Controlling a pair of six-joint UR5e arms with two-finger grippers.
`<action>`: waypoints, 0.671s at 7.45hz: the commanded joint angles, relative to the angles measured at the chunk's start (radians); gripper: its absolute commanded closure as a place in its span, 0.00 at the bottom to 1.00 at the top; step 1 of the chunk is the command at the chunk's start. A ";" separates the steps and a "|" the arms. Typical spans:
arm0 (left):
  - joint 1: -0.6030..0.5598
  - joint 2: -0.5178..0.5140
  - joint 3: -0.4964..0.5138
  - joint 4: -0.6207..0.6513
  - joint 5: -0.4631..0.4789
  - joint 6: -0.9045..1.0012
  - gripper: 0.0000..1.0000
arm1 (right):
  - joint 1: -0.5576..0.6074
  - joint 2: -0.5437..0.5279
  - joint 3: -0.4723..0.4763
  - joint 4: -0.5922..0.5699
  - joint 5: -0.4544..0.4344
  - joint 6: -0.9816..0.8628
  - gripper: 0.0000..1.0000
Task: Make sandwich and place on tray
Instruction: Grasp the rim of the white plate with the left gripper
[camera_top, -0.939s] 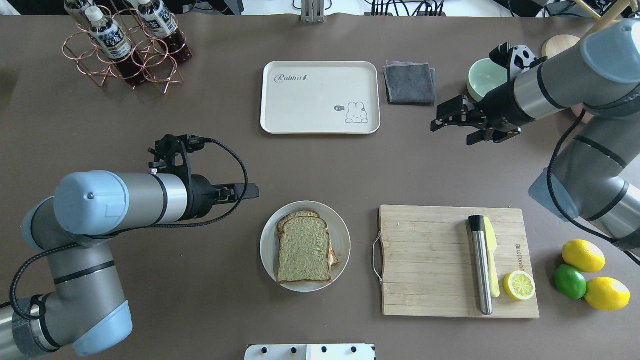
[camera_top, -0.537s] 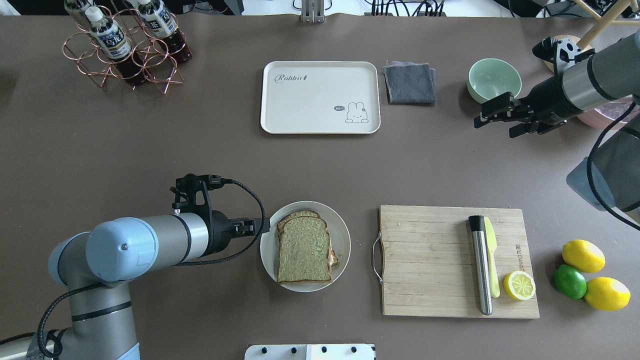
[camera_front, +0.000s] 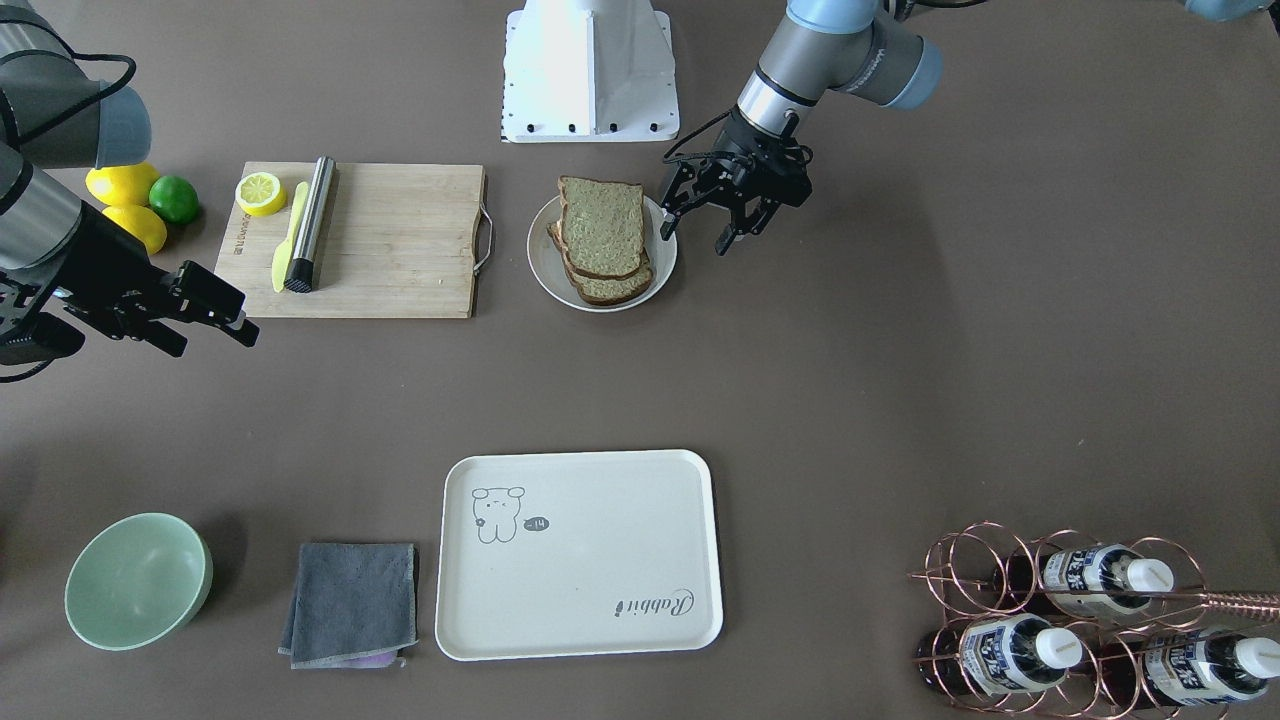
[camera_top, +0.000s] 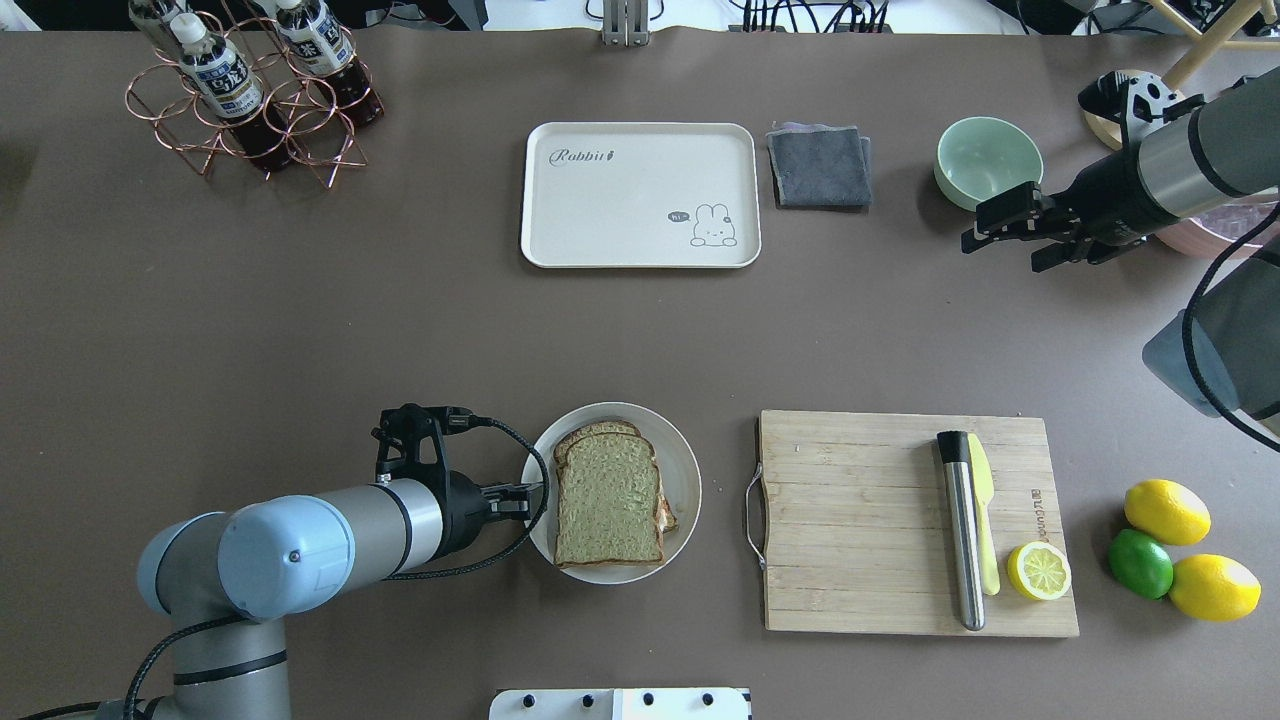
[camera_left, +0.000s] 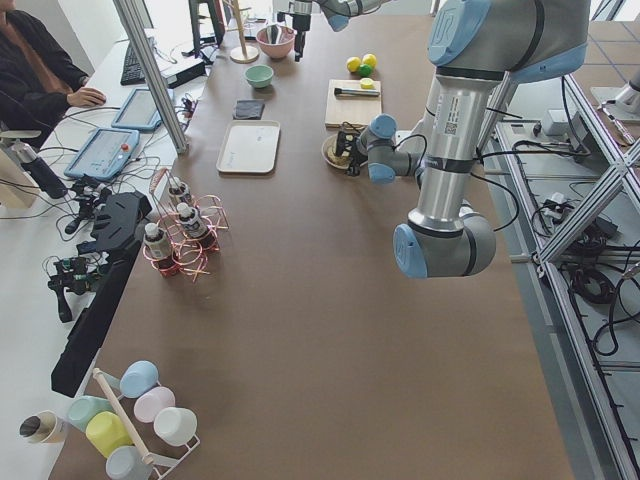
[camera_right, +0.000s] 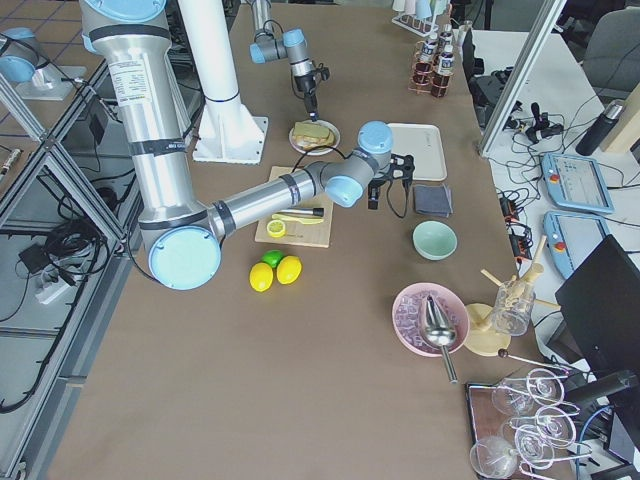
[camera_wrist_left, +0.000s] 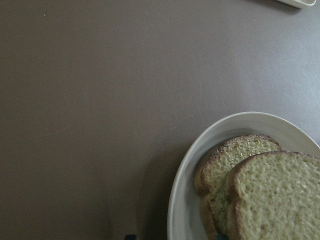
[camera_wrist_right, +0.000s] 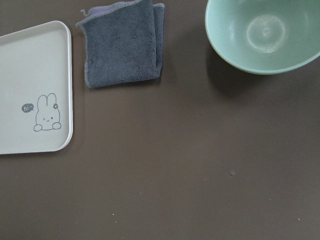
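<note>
The bread goes onto the tray (camera_front: 578, 554), so my left gripper will next grab the plate's empty rim beside the slices.
The sandwich (camera_top: 608, 498), two slices of brown-crusted wholegrain bread with a bit of filling showing at its right edge, lies on the round white plate (camera_top: 686, 478) at the table's near middle. It also shows in the front view (camera_front: 603, 232) and the left wrist view (camera_wrist_left: 260, 190). My left gripper (camera_top: 522, 496) is open at the plate's left rim (camera_front: 693, 238), empty, with one finger by the rim. The cream tray (camera_top: 640, 195) lies bare at the far middle (camera_front: 580, 555). My right gripper (camera_top: 1000, 250) is open and empty, far right near the green bowl.
A wooden cutting board (camera_top: 860, 520) with a steel cylinder, a yellow knife and a lemon half lies right of the plate. Lemons and a lime (camera_top: 1140, 563) lie beyond it. A grey cloth (camera_top: 820, 165) and the green bowl (camera_top: 988, 160) sit right of the tray. A bottle rack (camera_top: 250, 90) stands far left.
My left gripper has moved nearer and to the right, up to the plate's left rim. My right gripper has drawn back to the right, away from the tray.
</note>
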 joint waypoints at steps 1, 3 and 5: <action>0.004 0.000 0.034 -0.039 0.002 0.001 0.49 | 0.001 0.001 -0.001 0.001 0.000 0.000 0.01; 0.004 -0.001 0.031 -0.039 0.002 0.001 0.55 | 0.001 0.001 -0.001 0.003 0.001 0.000 0.01; 0.007 -0.003 0.033 -0.039 0.002 0.001 0.60 | 0.001 0.001 -0.001 0.004 0.001 0.000 0.01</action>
